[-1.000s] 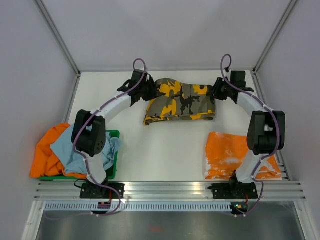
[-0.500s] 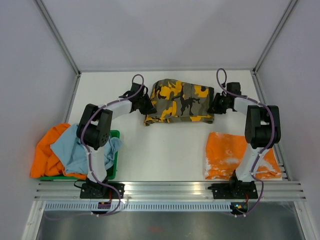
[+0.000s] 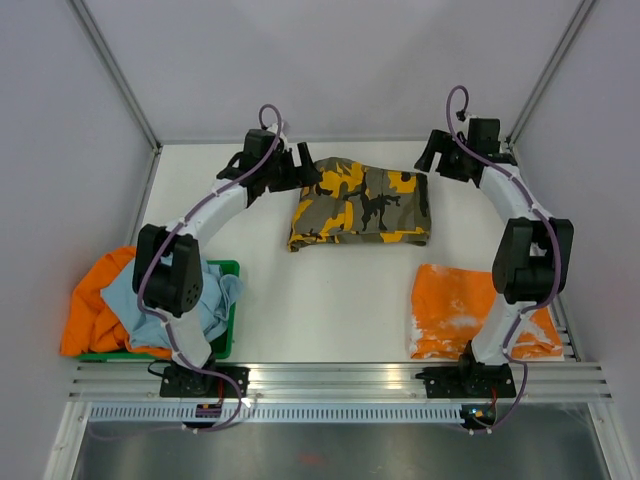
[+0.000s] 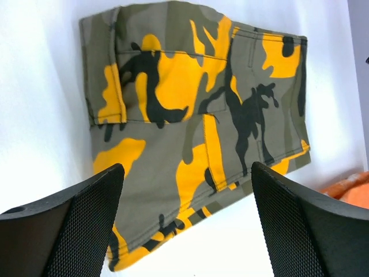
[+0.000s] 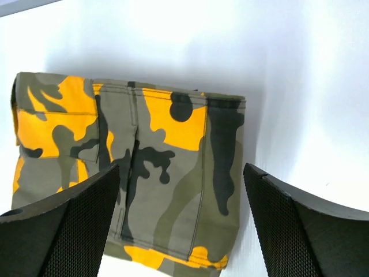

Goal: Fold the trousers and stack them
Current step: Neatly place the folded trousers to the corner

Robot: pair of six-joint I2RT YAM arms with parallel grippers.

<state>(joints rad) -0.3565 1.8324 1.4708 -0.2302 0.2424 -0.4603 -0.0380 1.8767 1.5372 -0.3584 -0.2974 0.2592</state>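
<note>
The left gripper grabs the folded trousers' end opposite my right gripper next, to stack the trousers on the orange garment that is still folded.
The trousers (image 3: 362,205) lie folded into a flat camouflage rectangle at the back middle of the white table (image 3: 330,300). My left gripper (image 3: 300,166) hovers at their left end, open, with nothing between its fingers. My right gripper (image 3: 432,158) hovers at their right end, also open and empty. In the left wrist view the trousers (image 4: 196,115) spread out below the wide-apart fingers of the left gripper (image 4: 185,167). In the right wrist view the trousers (image 5: 144,156) lie beneath the right gripper (image 5: 181,168), its jaws spread clear of the cloth.
A folded orange garment (image 3: 470,315) lies at the front right by the right arm's base. A green bin (image 3: 228,270) at the front left holds a light blue cloth (image 3: 170,300) and an orange cloth (image 3: 95,300). Walls close in the table on three sides.
Both grippers were shut at the trousers' ends; now they have opened, let go and lifted back toward the far wall. The trousers lie flat where they were left.
</note>
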